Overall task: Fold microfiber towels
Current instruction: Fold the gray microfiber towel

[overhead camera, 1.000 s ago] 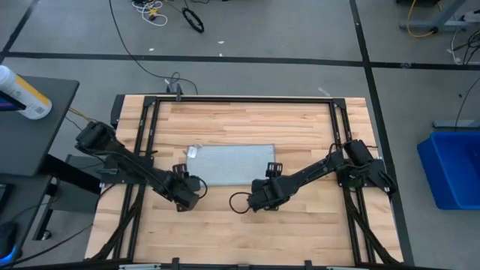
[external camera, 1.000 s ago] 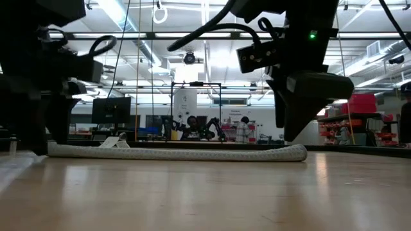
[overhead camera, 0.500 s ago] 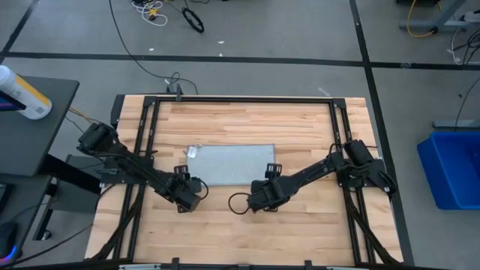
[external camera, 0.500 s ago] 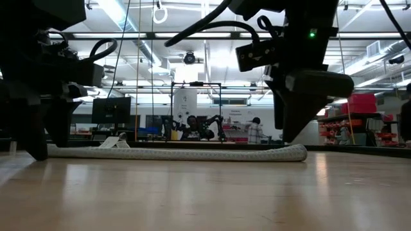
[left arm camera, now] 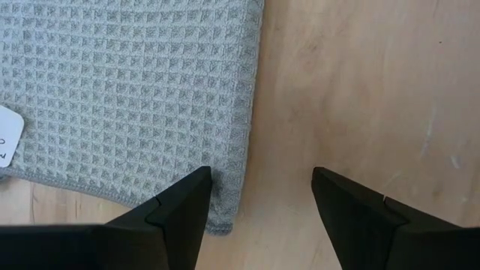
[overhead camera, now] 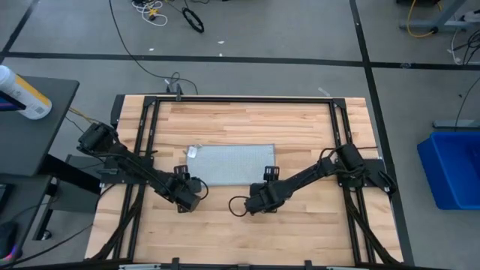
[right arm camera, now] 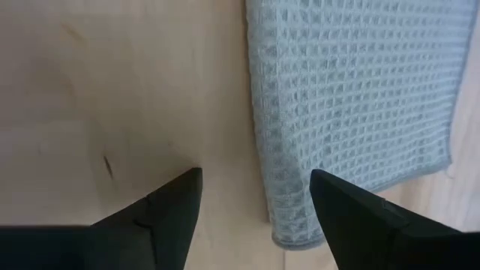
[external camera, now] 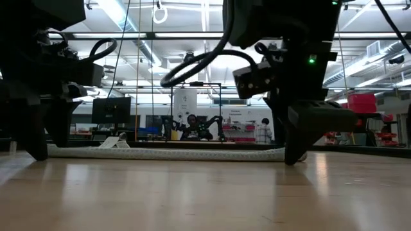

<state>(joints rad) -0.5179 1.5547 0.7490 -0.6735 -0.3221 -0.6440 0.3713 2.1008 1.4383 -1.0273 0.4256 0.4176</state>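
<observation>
The towel needs to be folded over toward its white tag [left arm camera: 9, 136], so my left gripper should grab it next by the corner of its folded edge [left arm camera: 223, 214].
The pale grey-blue towel [overhead camera: 229, 163] lies flat on the wooden table as a long rectangle, with its white tag [overhead camera: 193, 151] at the far left corner. My left gripper [overhead camera: 187, 196] is open and low over the towel's near left corner [left arm camera: 225, 202]; one finger stands over the cloth's edge, the other over bare wood. My right gripper [overhead camera: 259, 196] is open and low at the near right corner [right arm camera: 289, 225], with the towel's edge between its fingers. In the low view the towel [external camera: 167, 153] shows as a thin strip.
Black frame rails [overhead camera: 142, 135] run along the table's left and right sides. A bright blue bin [overhead camera: 454, 169] stands on the floor off to the right. A spray bottle [overhead camera: 22, 94] lies on a dark side table at the left. Bare wood lies near and far of the towel.
My right gripper has gone down and a little toward the table's near edge and left, coming low at the towel's near right corner. My left gripper has shifted slightly at the near left corner. The towel has not moved.
</observation>
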